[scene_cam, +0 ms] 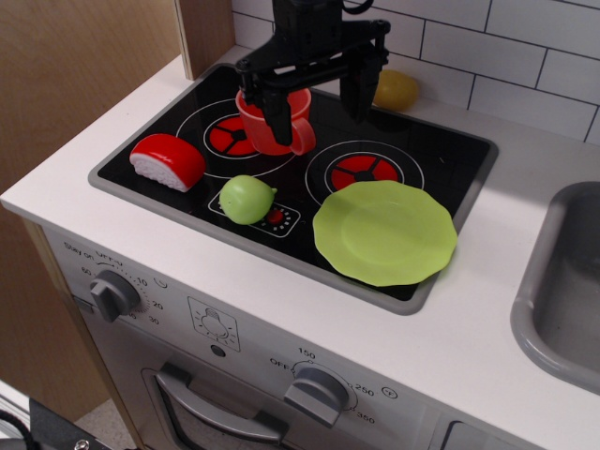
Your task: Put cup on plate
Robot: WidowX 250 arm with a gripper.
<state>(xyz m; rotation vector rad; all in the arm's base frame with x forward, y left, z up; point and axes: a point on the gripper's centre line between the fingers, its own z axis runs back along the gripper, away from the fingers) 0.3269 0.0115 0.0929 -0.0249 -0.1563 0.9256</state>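
My gripper grabs the cup by its handle [305, 109] next to put the cup on the plate [384, 232].
The red-orange cup [281, 131] stands upright on the back left burner of the black toy hob, its loop handle pointing front right. The lime-green plate [384, 232] lies flat at the hob's front right corner, partly over its edge. My black gripper [314, 101] hangs over the cup's right side with its jaws spread wide. One finger [278, 117] is in front of the cup's rim, the other [359, 89] is well to the right of it. It holds nothing. The gripper hides part of the cup's rim.
A red-and-white sushi-like toy [167, 161] lies at the hob's left. A small green fruit [247, 199] sits in front of the cup. A yellow fruit [396, 90] sits behind the hob by the tiled wall. A grey sink [562, 291] is at the right.
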